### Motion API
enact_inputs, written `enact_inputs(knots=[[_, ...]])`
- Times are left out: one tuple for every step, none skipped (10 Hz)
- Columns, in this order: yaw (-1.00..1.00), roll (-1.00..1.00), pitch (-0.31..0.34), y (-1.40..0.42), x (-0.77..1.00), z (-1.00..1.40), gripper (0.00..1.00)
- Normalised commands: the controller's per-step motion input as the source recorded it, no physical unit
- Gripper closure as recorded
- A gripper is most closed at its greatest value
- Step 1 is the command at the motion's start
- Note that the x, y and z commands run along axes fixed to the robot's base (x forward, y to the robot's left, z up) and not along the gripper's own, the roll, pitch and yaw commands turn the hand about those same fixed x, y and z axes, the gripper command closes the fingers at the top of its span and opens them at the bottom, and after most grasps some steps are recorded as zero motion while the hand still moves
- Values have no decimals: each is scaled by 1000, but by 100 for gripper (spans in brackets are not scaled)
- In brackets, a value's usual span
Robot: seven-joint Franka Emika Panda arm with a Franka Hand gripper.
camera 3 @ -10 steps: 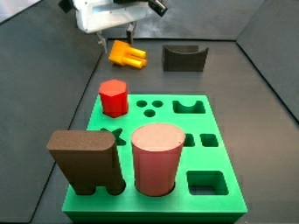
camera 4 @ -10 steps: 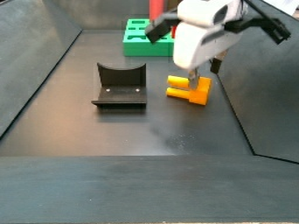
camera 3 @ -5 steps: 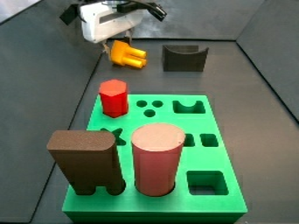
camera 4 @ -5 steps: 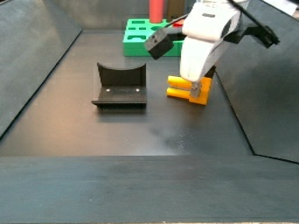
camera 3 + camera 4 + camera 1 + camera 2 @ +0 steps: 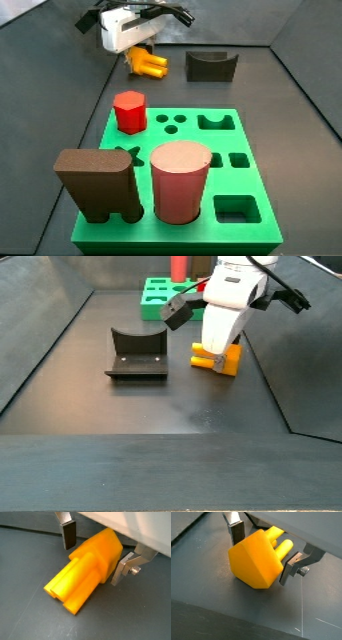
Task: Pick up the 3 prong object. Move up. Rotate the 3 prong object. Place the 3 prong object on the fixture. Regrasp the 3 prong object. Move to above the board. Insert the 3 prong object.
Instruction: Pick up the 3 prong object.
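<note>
The 3 prong object has to be lifted and rotated for the fixture, so my gripper needs to grab it by its solid head [image 5: 103, 547] next.
The 3 prong object [image 5: 83, 572] [image 5: 254, 562] is a yellow-orange block lying on the dark floor, prongs pointing sideways. In both wrist views my gripper [image 5: 97, 552] [image 5: 263, 554] is open and straddles it. One finger [image 5: 68, 536] stands a little off the block's side; the opposite finger [image 5: 125, 567] is right at it. In both side views the gripper [image 5: 138, 57] [image 5: 218, 348] is down over the 3 prong object [image 5: 154, 66] [image 5: 214, 360]. The fixture [image 5: 210, 65] [image 5: 136, 353] stands beside it, apart. The green board [image 5: 160, 238] [image 5: 159, 300] lies further off.
On the board stand a red hexagonal peg [image 5: 128, 110] [image 5: 178, 266], a big brown block [image 5: 94, 182] and a pink cylinder [image 5: 179, 180]. Dark sloped walls [image 5: 47, 336] enclose the floor on all sides.
The gripper has come down from above the 3 prong object until its fingers sit on either side of it. The object itself has not moved.
</note>
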Motion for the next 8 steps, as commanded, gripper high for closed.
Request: enact_inputs(knots=[[266,407,0,0,0,-500,0],[157,364,0,0,0,-469,0],[137,351,0,11,0,-389,0],[106,167,0,0,0,-243,0],[23,-17,-57,0,-43,-11,0],[0,0,-6,0,0,0,0],[0,0,0,0,0,0,100],[0,0,0,0,0,0,100]])
